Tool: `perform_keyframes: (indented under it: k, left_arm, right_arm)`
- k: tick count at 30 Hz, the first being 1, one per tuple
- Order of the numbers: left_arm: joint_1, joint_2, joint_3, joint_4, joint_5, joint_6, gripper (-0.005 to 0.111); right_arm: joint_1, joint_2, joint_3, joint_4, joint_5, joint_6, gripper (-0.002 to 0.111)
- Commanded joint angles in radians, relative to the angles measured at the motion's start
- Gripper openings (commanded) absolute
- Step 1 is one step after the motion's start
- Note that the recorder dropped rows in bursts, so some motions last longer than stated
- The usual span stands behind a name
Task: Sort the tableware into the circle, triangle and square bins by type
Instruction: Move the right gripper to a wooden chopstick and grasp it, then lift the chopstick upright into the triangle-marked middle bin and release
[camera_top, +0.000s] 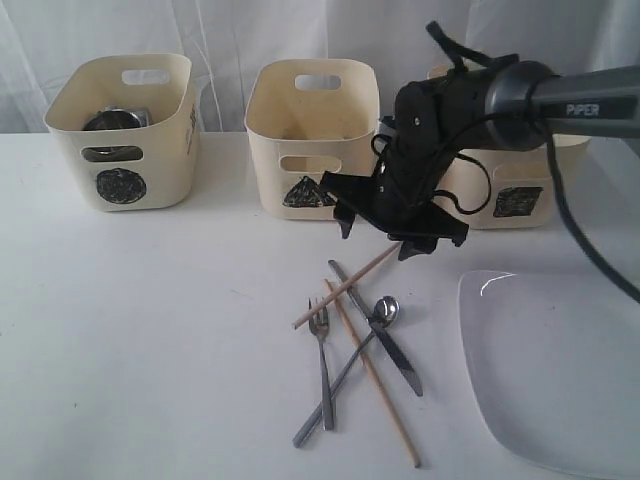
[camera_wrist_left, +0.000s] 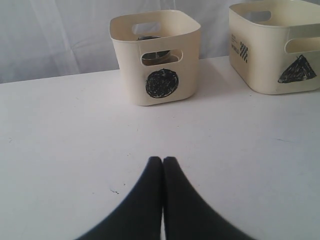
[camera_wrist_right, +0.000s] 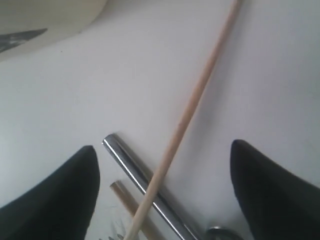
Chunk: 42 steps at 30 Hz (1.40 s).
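I will next grab the upper wooden chopstick by its middle (camera_top: 350, 283) (camera_wrist_right: 175, 142) with my right gripper. Then it can be sorted into the triangle bin.
Three cream bins stand in a row at the back: circle bin (camera_top: 120, 130), triangle bin (camera_top: 310, 135), and square bin (camera_top: 560, 175) partly behind the right arm. Steel ware (camera_top: 112, 120) shows inside the circle bin. Fork (camera_top: 322, 365), spoon (camera_top: 385, 312), knife (camera_top: 378, 330) and two wooden chopsticks (camera_top: 345, 288) (camera_top: 372, 375) lie crossed in a pile. My right gripper (camera_top: 378, 238) (camera_wrist_right: 162, 150) hangs open just above the pile's far end, one chopstick (camera_wrist_right: 200, 90) and the knife handle (camera_wrist_right: 135, 170) between its fingers. My left gripper (camera_wrist_left: 162, 161) is shut on nothing over bare table. The white bowl is out of sight.
The large white plate (camera_top: 555, 370) lies at the front right, close to the cutlery. The right arm and its cables cross in front of the square bin. In the left wrist view the circle bin (camera_wrist_left: 155, 55) and triangle bin (camera_wrist_left: 275, 45) stand ahead.
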Motion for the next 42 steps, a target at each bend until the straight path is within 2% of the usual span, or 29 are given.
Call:
perform_keyframes:
  k: [1,11,13,16,22,32,36,42]
  left_arm:
    - [-0.002,-0.005,0.004,-0.008,0.000,0.002,0.000]
    - [-0.002,-0.005,0.004,-0.008,0.000,0.002,0.000]
    - [-0.002,-0.005,0.004,-0.008,0.000,0.002,0.000]
    - [-0.002,-0.005,0.004,-0.008,0.000,0.002,0.000]
    - [-0.002,-0.005,0.004,-0.008,0.000,0.002,0.000]
    - [-0.002,-0.005,0.004,-0.008,0.000,0.002,0.000]
    - [-0.002,-0.005,0.004,-0.008,0.000,0.002,0.000]
    - [-0.002,-0.005,0.004,-0.008,0.000,0.002,0.000]
  right_arm:
    - [0.015,0.047,-0.035,-0.016,0.040,0.012,0.068]
    - [0.018,0.113,-0.035,-0.024,0.036,0.033,0.068]
    - [0.018,0.125,-0.035,-0.026,0.034,0.033,0.065]
    - [0.018,0.133,-0.035,-0.026,0.032,0.033,0.050]
    - [0.018,0.125,-0.035,-0.023,0.033,0.020,0.000]
    - [0.033,-0.013,-0.025,0.031,-0.042,-0.218,0.000]
    - [0.042,-0.130,0.063,0.121,-0.198,-0.294,0.000]
    - [0.039,-0.318,0.243,0.133,-0.494,-0.322,0.000]
